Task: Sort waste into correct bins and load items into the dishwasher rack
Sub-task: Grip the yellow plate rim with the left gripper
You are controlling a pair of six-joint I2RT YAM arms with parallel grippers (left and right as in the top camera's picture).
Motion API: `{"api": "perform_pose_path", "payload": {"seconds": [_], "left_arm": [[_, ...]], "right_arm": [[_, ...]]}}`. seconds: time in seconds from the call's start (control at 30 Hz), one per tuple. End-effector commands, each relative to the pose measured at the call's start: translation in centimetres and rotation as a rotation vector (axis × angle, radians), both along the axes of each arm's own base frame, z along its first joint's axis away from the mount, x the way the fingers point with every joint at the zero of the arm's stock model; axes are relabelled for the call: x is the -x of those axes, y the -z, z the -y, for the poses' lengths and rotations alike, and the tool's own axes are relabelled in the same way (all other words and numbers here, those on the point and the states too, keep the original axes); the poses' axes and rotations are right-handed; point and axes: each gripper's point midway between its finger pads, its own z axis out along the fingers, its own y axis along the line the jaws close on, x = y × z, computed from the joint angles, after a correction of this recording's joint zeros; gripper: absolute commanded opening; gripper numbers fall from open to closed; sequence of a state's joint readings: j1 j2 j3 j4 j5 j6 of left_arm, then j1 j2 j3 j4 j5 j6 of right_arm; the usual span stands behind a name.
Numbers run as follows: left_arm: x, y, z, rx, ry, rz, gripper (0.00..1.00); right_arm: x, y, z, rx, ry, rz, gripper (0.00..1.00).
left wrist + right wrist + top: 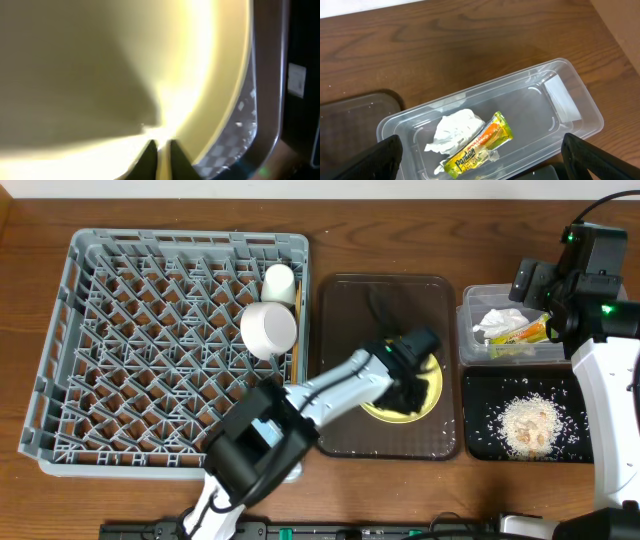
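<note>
The left gripper pinches the yellow plate by its rim (411, 413) (163, 159) next. The opposite edge stays free to slot upright into the dishwasher rack.
The round yellow plate (428, 395) lies on the brown serving tray (340, 360), and up close it fills the left wrist view (100, 60). My left gripper (412, 385) is down at the plate. Its fingertips (161, 145) stand a thin slit apart with yellow showing between them, and a grip cannot be made out. My right gripper (485, 152) hangs wide open and empty over the clear tub (560, 100). In that tub lie the white tissue (455, 131) and the green-and-orange wrapper (480, 145). Pale crumbs (527, 425) cover the black tray (480, 395).
The grey dishwasher rack (150, 350) fills the left of the table, with two white cups (268, 328) near its right edge. Thin chopsticks (298, 310) seem to lie along that edge. The tray's rim (270, 75) runs beside the plate.
</note>
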State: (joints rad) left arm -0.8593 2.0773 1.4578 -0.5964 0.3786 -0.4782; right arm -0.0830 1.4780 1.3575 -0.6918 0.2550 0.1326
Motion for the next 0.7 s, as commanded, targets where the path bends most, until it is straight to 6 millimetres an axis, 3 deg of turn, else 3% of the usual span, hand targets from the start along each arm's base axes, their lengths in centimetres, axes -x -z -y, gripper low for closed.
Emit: {"api": "perform_pose_path", "payload": {"seconds": [0.0,0.13,0.27,0.43,0.67], "left_arm": [[-4.5,-3.6,-3.0,0.028,-0.092,0.098,0.28],[-8.4,-5.3,-7.1,-0.012,-0.197,0.182,0.33],[-10.6,-4.3,-10.8,-0.116,-0.261,0.222,0.37],[-10.1,-2.2,-11.8,-0.154,-0.236,0.196,0.37],[-8.4,1.3,-11.4,-0.208,-0.17,0.14,0.37]], "right_arm": [[0.1,-0.9,0.3,-0.002,0.013,0.023,0.99],[0.1,-0.9,0.3,-0.002,0.013,0.023,0.99],[0.1,-0.9,0.3,-0.003,0.013,0.024,0.99],[0.1,-0.9,0.3,-0.002,0.013,0.023,0.99],[0.1,-0.9,0.3,-0.002,0.013,0.023,0.99]]}}
